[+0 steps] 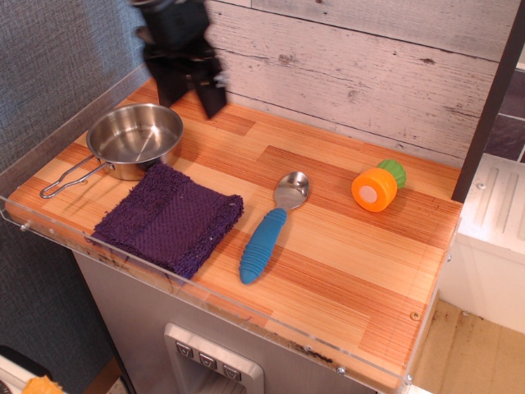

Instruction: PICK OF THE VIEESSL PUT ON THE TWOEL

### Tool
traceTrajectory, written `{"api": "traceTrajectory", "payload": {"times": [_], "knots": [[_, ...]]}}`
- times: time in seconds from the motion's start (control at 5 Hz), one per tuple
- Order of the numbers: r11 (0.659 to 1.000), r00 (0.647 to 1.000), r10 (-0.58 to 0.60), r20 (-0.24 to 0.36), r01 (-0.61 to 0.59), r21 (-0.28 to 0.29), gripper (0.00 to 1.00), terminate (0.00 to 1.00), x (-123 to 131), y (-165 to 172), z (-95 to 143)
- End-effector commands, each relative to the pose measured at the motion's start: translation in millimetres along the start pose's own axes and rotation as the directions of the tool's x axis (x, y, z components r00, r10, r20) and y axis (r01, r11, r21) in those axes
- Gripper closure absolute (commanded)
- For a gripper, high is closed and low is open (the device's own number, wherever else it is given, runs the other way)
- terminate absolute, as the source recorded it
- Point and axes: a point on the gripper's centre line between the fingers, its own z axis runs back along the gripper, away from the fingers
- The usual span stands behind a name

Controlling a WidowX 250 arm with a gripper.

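Note:
My gripper grabs the steel pan by its rim (180,123) next, to set the pan on the dark purple folded cloth (169,217).
A small round shiny steel pan (135,138) with a thin wire loop handle (70,178) sits at the back left of the wooden counter. A dark purple nubby folded cloth (169,217) lies just in front of it, touching the pan's front rim. My black gripper (190,92) hangs open and empty above the counter, just behind and to the right of the pan. It is blurred by motion.
A steel spoon with a blue ribbed handle (268,231) lies mid-counter. An orange and green toy carrot (377,185) lies at the right. A clear acrylic rim (98,254) edges the counter's left and front. A plank wall stands behind.

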Motion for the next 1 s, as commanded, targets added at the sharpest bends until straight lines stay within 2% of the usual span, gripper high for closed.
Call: {"api": "traceTrajectory", "payload": {"times": [0.0,0.2,0.4,0.6,0.8], "knots": [[1.000,0.998,-0.001,-0.066,0.001,0.005,0.00,0.00,1,24,-45],[1.000,0.995,-0.013,-0.096,0.012,-0.010,0.00,0.00,10,22,-63],[1.000,0.992,-0.024,-0.121,0.024,0.002,1.00,0.00,17,21,-76],[0.999,0.990,-0.044,-0.131,0.046,0.010,1.00,0.00,20,23,-69],[0.996,0.985,-0.090,-0.148,0.090,-0.008,1.00,0.00,26,22,-52]]}}
